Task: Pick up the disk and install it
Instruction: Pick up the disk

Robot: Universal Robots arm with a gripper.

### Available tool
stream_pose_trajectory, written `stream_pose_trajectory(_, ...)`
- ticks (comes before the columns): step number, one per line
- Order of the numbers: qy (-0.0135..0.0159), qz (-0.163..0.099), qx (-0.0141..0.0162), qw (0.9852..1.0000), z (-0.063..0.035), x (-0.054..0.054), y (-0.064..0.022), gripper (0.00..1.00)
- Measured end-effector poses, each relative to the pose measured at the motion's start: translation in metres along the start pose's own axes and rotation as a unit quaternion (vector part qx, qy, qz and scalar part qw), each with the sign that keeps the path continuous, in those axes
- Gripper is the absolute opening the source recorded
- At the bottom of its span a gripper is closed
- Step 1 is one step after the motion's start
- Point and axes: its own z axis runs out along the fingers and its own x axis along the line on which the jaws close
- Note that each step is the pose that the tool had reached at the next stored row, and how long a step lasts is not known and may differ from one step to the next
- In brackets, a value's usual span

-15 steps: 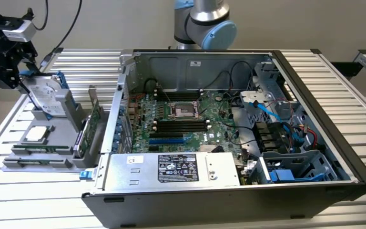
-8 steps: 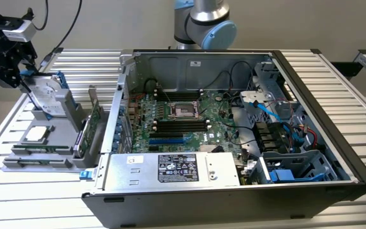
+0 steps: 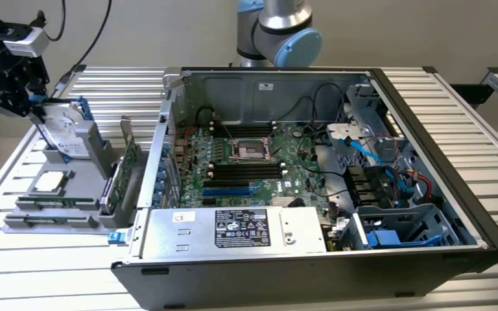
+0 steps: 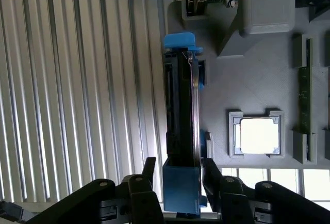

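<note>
I need to grab the disk by its blue carrier end (image 4: 181, 189) next. The disk's silver side (image 4: 196, 110) then stays free to slide into a drive bay.
The disk (image 3: 61, 131) stands on edge in a slot of the grey holder (image 3: 52, 222) at the exterior view's left, its silver face and blue carrier showing. My gripper (image 3: 31, 107) hangs over its upper end. In the wrist view the disk (image 4: 181, 105) is seen edge-on, a dark slab with blue carrier ends. The gripper (image 4: 179, 164) is open and straddles the nearer blue end. One black finger (image 4: 150, 166) stands slightly clear of the carrier, while the other finger (image 4: 209, 167) is right against it.
The holder (image 4: 247, 79) also carries a square silver CPU chip (image 3: 50, 183) (image 4: 257, 135) and upright green cards (image 3: 128, 170). The open computer case (image 3: 318, 168) fills the exterior view's middle and right, with blue-trimmed drive bays (image 3: 404, 227) at its front right. Slatted metal table (image 4: 77, 79) around.
</note>
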Motion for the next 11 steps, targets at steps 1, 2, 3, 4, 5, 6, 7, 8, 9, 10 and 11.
stream_pose_trajectory(1,0.0,0.0,0.0,1.0,0.0,0.0,0.0,0.46)
stream_pose_trajectory(2,0.0,0.0,0.0,1.0,0.0,0.0,0.0,0.46)
stream_pose_trajectory(3,0.0001,0.0,0.0,1.0,0.0001,0.0,0.0,0.46)
stream_pose_trajectory(4,0.0,0.0,0.0,1.0,0.0001,0.0,0.0,0.44)
stream_pose_trajectory(5,0.0,0.0,0.0,1.0,0.0001,0.0,0.0,0.44)
stream_pose_trajectory(6,0.0001,0.0,0.0,1.0,0.0001,0.0,0.0,0.44)
stream_pose_trajectory(7,0.0,0.0,0.0,1.0,0.0001,0.0,0.0,0.37)
stream_pose_trajectory(8,0.0,0.0,0.0,1.0,0.0001,0.0,0.0,0.37)
stream_pose_trajectory(9,0.0,0.0,0.0,1.0,0.0002,0.0,0.0,0.37)
stream_pose_trajectory(10,0.0,0.0,0.0,1.0,0.0002,0.0,0.0,0.37)
stream_pose_trajectory(11,0.0,0.0,0.0,1.0,0.0002,0.0,0.0,0.37)
